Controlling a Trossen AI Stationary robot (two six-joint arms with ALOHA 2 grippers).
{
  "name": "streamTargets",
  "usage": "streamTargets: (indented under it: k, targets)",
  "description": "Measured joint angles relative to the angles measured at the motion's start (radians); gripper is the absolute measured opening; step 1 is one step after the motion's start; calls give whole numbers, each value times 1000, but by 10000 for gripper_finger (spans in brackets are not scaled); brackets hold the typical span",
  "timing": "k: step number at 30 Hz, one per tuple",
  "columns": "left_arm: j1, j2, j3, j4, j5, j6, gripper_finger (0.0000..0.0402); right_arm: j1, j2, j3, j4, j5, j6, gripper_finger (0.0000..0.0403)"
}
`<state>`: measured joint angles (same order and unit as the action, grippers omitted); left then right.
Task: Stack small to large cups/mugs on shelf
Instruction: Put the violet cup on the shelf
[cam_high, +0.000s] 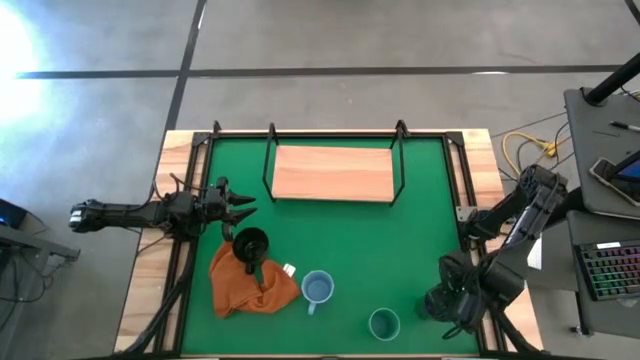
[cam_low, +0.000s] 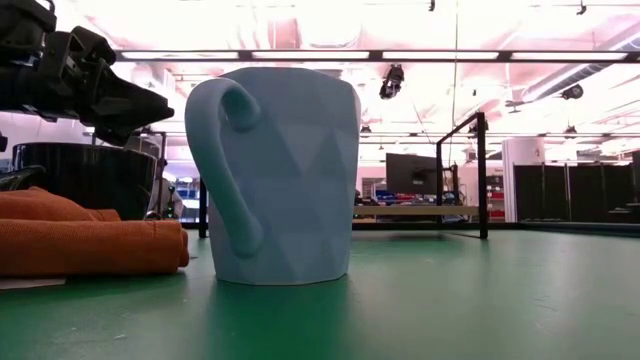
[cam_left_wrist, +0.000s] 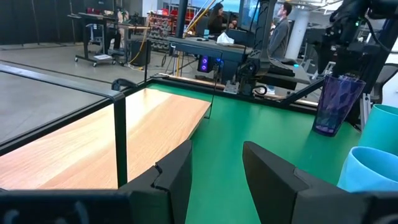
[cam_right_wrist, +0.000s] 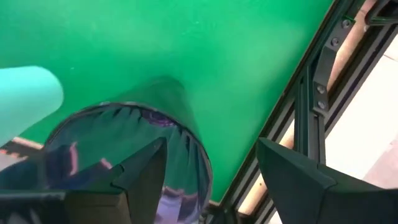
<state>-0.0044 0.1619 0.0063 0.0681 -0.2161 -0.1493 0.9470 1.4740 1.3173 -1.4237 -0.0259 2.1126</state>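
Note:
Next, my right gripper grabs the purple tumbler by its rim (cam_right_wrist: 199, 146) to stack it on the shelf.
The wooden shelf (cam_high: 333, 172) stands at the far middle of the green mat. The black mug (cam_high: 250, 243) stands at the far edge of the orange cloth (cam_high: 250, 282). The light blue mug (cam_high: 317, 288) and the teal cup (cam_high: 384, 323) stand near the front edge. The purple tumbler (cam_left_wrist: 336, 102) stands upright at the front right. My right gripper (cam_right_wrist: 211, 180) is open over its mouth, with one finger (cam_right_wrist: 140, 177) above the opening and one (cam_right_wrist: 298, 180) outside the wall. My left gripper (cam_high: 243, 207) is open and empty, just on the far side of the black mug and above it.
The shelf's thin black frame posts (cam_high: 268, 160) rise at its ends. The table's black rail (cam_right_wrist: 311, 118) runs close beside the tumbler. The teal cup (cam_right_wrist: 28, 93) stands close to the tumbler. Bare green mat (cam_high: 400, 250) lies between the shelf and the cups.

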Motion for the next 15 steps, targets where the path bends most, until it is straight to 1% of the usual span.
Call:
streamTargets:
  k: [4, 7, 10, 15]
  targets:
    - [0, 1, 0, 0, 0, 0, 128, 0, 25, -14, 1, -8, 28, 238]
    - [0, 1, 0, 0, 0, 0, 128, 0, 39, -16, 2, -14, 34, 219]
    - [0, 1, 0, 0, 0, 0, 128, 0, 45, -16, -2, -15, 33, 184]
    - [0, 0, 0, 0, 0, 0, 128, 0, 54, -22, -21, -18, 1, 102]
